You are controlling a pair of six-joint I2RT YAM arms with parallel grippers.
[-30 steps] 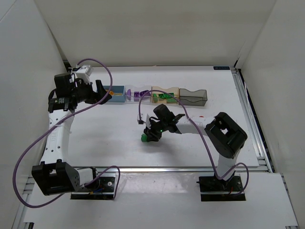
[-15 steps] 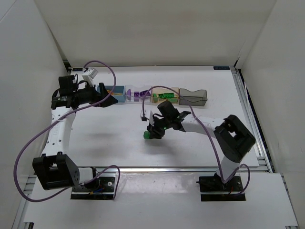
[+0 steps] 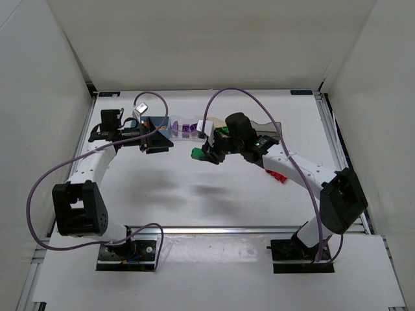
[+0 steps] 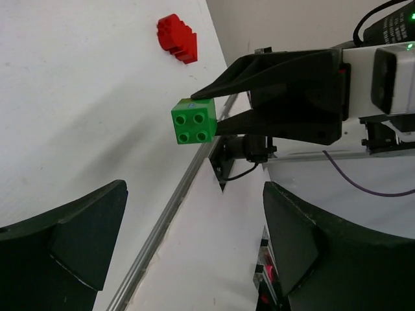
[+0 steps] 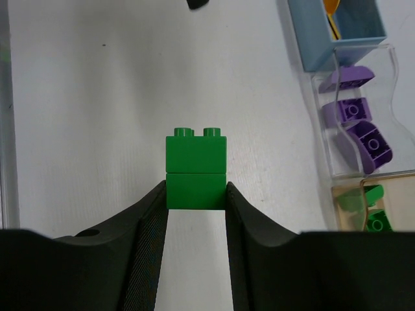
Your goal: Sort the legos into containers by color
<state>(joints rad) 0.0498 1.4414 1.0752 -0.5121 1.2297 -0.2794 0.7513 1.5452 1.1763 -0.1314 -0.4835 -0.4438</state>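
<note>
Next, my left gripper takes the green lego by its studded end point(image 3: 196, 153) to split the stacked bricks for the pale orange container point(image 3: 218, 123).
My right gripper point(image 5: 195, 197) is shut on a green lego point(image 5: 195, 170), two stacked bricks held above the table in front of the containers point(image 3: 196, 153). In the left wrist view the same green lego point(image 4: 193, 120) shows between the right fingers. The left gripper point(image 4: 194, 220) is open and holds nothing; it hovers by the blue container point(image 3: 155, 123). The blue container point(image 5: 311, 39) holds a yellow piece point(image 5: 332, 18). Purple legos point(image 5: 356, 123) lie in the clear container point(image 5: 389, 97). Green pieces point(image 5: 371, 217) lie in the pale orange container point(image 5: 395, 194). A red lego point(image 3: 277, 175) lies on the table.
The four boxes stand in a row at the back of the table. The right arm covers much of the smoky grey box point(image 3: 273, 125). A metal rail point(image 3: 214, 228) runs along the near edge, and purple cables loop over both arms.
The right arm has lifted the green lego off the middle of the table and carried it back toward the containers. The left gripper has swung right, in front of the blue container.
</note>
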